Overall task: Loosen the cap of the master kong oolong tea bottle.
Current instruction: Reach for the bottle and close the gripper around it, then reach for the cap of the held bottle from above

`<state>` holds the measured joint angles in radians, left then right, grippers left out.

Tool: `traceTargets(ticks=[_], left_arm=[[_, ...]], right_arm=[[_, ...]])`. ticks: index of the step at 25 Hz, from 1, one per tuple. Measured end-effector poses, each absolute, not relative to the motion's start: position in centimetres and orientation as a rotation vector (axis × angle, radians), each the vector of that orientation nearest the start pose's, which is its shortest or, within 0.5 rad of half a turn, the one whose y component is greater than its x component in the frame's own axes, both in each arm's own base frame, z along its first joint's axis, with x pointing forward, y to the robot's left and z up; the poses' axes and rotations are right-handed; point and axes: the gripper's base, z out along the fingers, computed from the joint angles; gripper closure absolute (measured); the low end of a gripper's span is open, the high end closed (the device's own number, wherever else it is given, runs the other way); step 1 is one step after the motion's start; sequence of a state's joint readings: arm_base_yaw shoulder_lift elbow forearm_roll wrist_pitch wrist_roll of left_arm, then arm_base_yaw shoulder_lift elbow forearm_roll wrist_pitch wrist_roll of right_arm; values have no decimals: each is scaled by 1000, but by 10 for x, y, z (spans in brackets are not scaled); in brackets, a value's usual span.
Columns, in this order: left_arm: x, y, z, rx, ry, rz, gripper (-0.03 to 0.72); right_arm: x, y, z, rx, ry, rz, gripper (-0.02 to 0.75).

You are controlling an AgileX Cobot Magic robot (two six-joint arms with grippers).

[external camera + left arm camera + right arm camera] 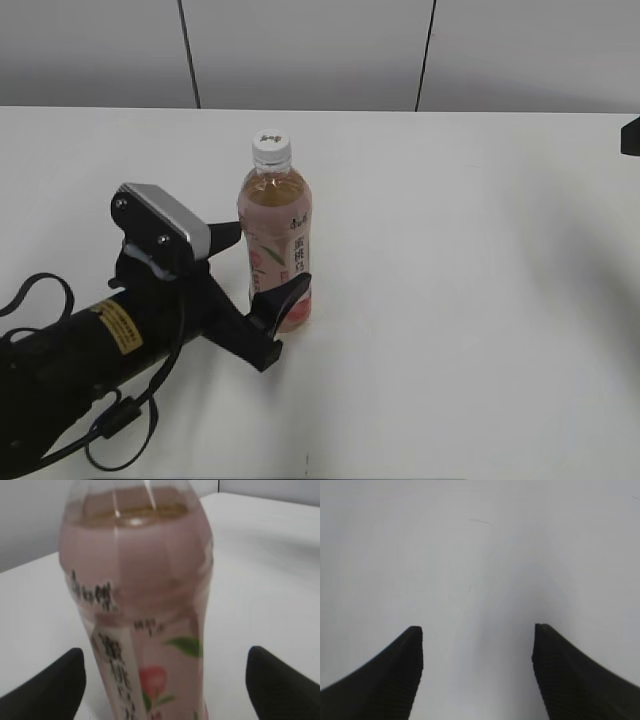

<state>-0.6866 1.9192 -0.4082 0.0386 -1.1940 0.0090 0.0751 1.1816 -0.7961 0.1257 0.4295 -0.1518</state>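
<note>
The tea bottle's white cap (271, 147) needs to stay free to twist. My left gripper will next hold the tea bottle by the middle of its labeled body (282, 285).
The master kong oolong tea bottle (277, 240) stands upright on the white table, with its pale pink peach label facing me. Its white cap (271, 149) sits on top. My left gripper (265, 275) is open, with one finger on each side of the bottle's lower body and gaps showing. In the left wrist view the bottle (140, 605) fills the middle between the two black fingers (165, 680); the cap is out of that view. My right gripper (477, 655) is open and empty above bare table. Only a dark bit of the right arm (630, 135) shows at the right edge.
The white table (480, 300) spreads wide to the right and front of the bottle. The left arm's black cable (110, 420) loops at the front left. A grey panelled wall (320, 50) stands behind the table.
</note>
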Motion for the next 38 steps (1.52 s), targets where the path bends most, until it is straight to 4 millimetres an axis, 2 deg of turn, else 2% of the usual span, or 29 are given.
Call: traceTargets(ticks=[5, 10, 12, 14, 20, 23, 26, 30, 34, 38], left_arm=[[233, -194, 124, 615, 1624, -525, 100], [244, -204, 122, 605, 1600, -530, 113], [245, -204, 119, 606, 1610, -527, 169], [245, -203, 119, 600, 1614, -523, 260], [245, -203, 119, 599, 1613, -523, 263], [245, -203, 119, 603, 1612, -525, 263], [244, -204, 119, 626, 1602, -523, 263], [241, -208, 120, 709, 1568, -528, 263], [239, -208, 126, 738, 1578, -526, 263], [238, -207, 136, 757, 1587, -504, 263]], right_arm=[[242, 23, 286, -156, 2292, 80, 219], [241, 23, 286, -156, 2293, 80, 219], [241, 23, 286, -156, 2293, 80, 219], [241, 23, 286, -155, 2293, 81, 219], [240, 24, 288, -201, 2321, 75, 245], [240, 30, 300, -275, 2345, 89, 253], [242, 44, 323, -352, 2347, 164, 256], [243, 75, 351, -483, 2370, 330, 256], [249, 107, 362, -597, 2443, 509, 256], [257, 138, 362, -707, 2520, 632, 256]])
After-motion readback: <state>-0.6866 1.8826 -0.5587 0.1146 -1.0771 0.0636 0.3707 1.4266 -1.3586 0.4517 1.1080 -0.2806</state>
